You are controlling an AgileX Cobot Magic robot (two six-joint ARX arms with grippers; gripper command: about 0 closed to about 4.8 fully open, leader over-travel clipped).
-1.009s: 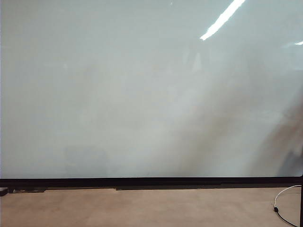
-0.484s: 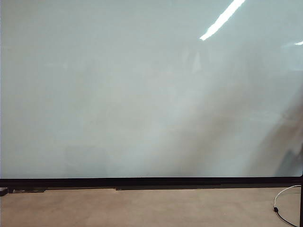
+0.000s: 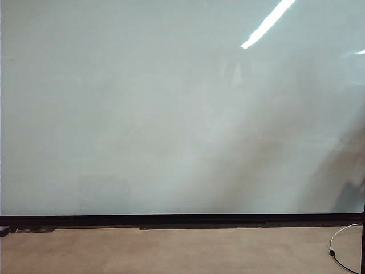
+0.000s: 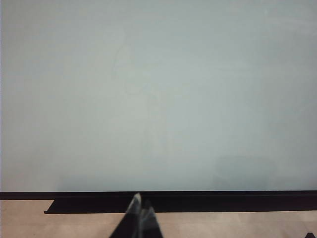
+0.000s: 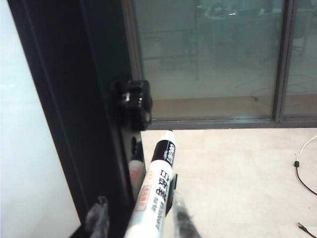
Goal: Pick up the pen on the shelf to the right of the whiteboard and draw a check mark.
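Note:
My right gripper grabs the pen by its white body (image 5: pixel 149 201) next, to draw a check mark on the whiteboard.
The pen (image 5: pixel 157 188), white with dark print and a black cap end, lies flat beside the whiteboard's black side frame (image 5: pixel 74 99). My right gripper (image 5: pixel 138 199) is open around its barrel: one finger lies close along the pen, and a clear gap separates the other from it. The whiteboard (image 3: pixel 171 114) fills the exterior view, glossy and bare, with no check mark on it and no arm in sight. My left gripper (image 4: pixel 141 210) is shut and empty, low in front of the board's bottom frame (image 4: pixel 198 201). The shelf itself is hidden.
A black clamp (image 5: pixel 134 101) sticks out from the side frame above the pen. Glass panels (image 5: pixel 208 59) stand behind, with pale floor in front of them. A white cable (image 3: pixel 342 240) lies on the floor at the board's lower right corner.

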